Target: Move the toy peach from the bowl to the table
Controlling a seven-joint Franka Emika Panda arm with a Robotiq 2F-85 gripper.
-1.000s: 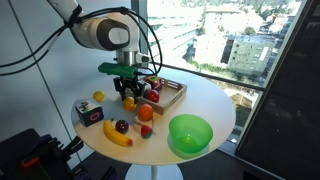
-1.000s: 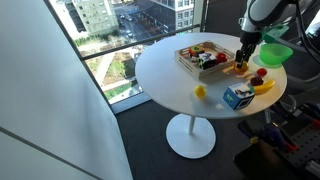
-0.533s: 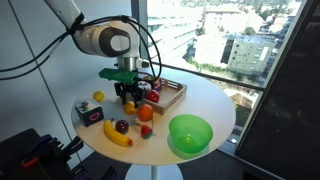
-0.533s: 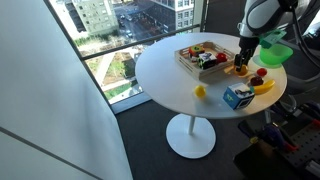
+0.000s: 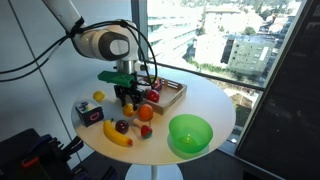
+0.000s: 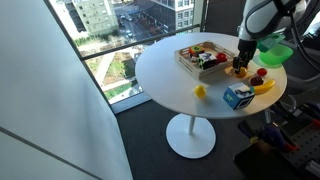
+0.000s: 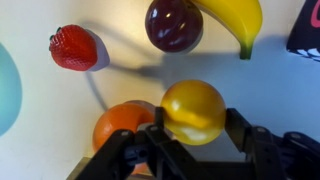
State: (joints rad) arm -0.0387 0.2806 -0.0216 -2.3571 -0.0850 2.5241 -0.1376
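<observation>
My gripper should open now: the flat white table is close below the toy peach (image 7: pixel 193 110), so the peach would end on the tabletop.
In the wrist view the toy peach (image 7: pixel 193 110), round and orange-yellow, sits between my gripper's (image 7: pixel 196 128) two black fingers, which are closed on its sides just above the white table (image 7: pixel 285 95). An orange round fruit (image 7: pixel 122 126) lies against it on the left. In both exterior views the gripper (image 5: pixel 128 100) (image 6: pixel 240 68) hangs low over the fruit group, away from the green bowl (image 5: pixel 190 133) (image 6: pixel 276 52). The bowl looks empty in an exterior view.
A strawberry (image 7: pixel 75 47), dark plum (image 7: pixel 173 22) and banana (image 7: pixel 236 22) lie close ahead of the gripper. A blue box (image 5: pixel 90 112), a lemon (image 5: pixel 99 97) and a wooden tray (image 5: pixel 166 93) of toys stand nearby. A window wall runs behind the table (image 5: pixel 215 100).
The arm has sunk a little toward the table with the peach still between the fingers. The other things have not moved.
</observation>
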